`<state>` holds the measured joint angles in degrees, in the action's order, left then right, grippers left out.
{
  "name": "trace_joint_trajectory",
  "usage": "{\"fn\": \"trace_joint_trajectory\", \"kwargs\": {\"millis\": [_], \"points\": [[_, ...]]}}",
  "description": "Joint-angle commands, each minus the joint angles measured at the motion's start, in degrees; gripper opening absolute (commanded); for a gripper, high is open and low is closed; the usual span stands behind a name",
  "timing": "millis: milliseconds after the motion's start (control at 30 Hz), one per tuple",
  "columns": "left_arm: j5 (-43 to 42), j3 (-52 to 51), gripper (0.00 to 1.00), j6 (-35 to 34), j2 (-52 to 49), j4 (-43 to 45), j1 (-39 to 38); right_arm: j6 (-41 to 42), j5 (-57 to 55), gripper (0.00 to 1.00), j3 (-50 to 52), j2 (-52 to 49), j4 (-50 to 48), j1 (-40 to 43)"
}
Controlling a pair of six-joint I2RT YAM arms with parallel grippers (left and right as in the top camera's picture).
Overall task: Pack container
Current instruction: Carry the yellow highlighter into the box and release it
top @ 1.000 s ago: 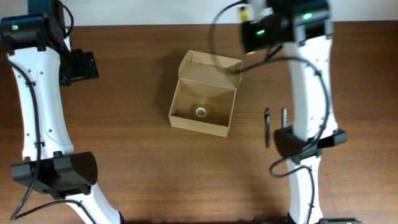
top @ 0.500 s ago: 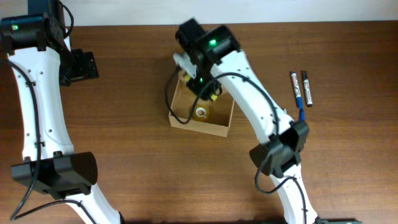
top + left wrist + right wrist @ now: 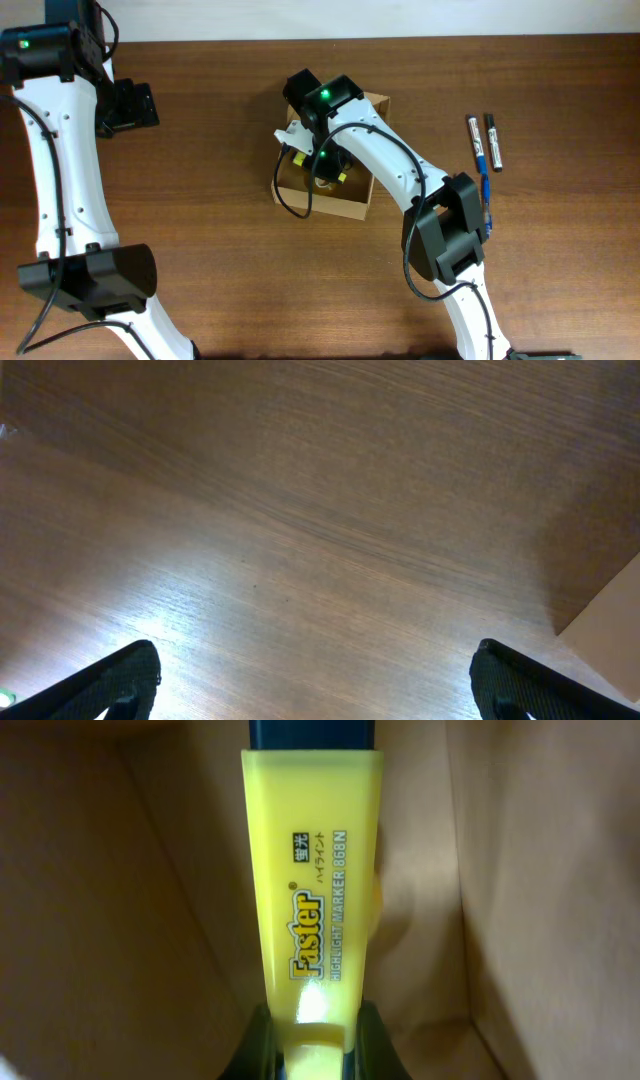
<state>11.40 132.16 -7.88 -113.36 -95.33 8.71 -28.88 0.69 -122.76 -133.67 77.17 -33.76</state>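
Observation:
I need to open my right gripper now: the yellow highlighter is in the container, and the container's brown inside is on both sides of the highlighter.
The container [image 3: 345,206] is a small tan cardboard box, open, at the table's middle. My right gripper [image 3: 328,165] reaches down into it and is shut on a yellow highlighter [image 3: 312,870], which lies level across the fingers. In the right wrist view the box's brown inner walls [image 3: 530,870] surround the highlighter, and the fingers [image 3: 310,1045] clamp its lower end. The arm hides the box's lid flap. My left gripper [image 3: 125,105] is open and empty at the far left, over bare wood [image 3: 320,685].
Two dark markers [image 3: 475,140] [image 3: 493,141] lie side by side at the right of the table, with a blue pen [image 3: 485,192] just below them, beside my right arm.
My right arm swung from the right side to the box and went down into it with the yellow highlighter. The left arm has not moved.

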Motion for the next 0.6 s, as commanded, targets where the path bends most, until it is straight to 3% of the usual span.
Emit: {"fn": "trace_joint_trajectory", "kwargs": {"millis": [0,133,300,567], "points": [[0.4,-0.3,1.00,0.5,0.5,-0.1,0.2,-2.4,2.3,0.04,0.7,-0.2,-0.9,0.1],[0.4,-0.3,1.00,0.5,0.5,-0.1,0.2,-2.3,2.0,0.04,0.7,-0.2,-0.9,0.1],[0.4,-0.3,1.00,0.5,0.5,-0.1,0.2,-0.7,-4.1,0.11,0.4,0.7,0.5,0.1],[0.4,-0.3,1.00,0.5,0.5,-0.1,0.2,-0.4,-4.3,0.18,0.3,5.3,0.4,0.8]]}}
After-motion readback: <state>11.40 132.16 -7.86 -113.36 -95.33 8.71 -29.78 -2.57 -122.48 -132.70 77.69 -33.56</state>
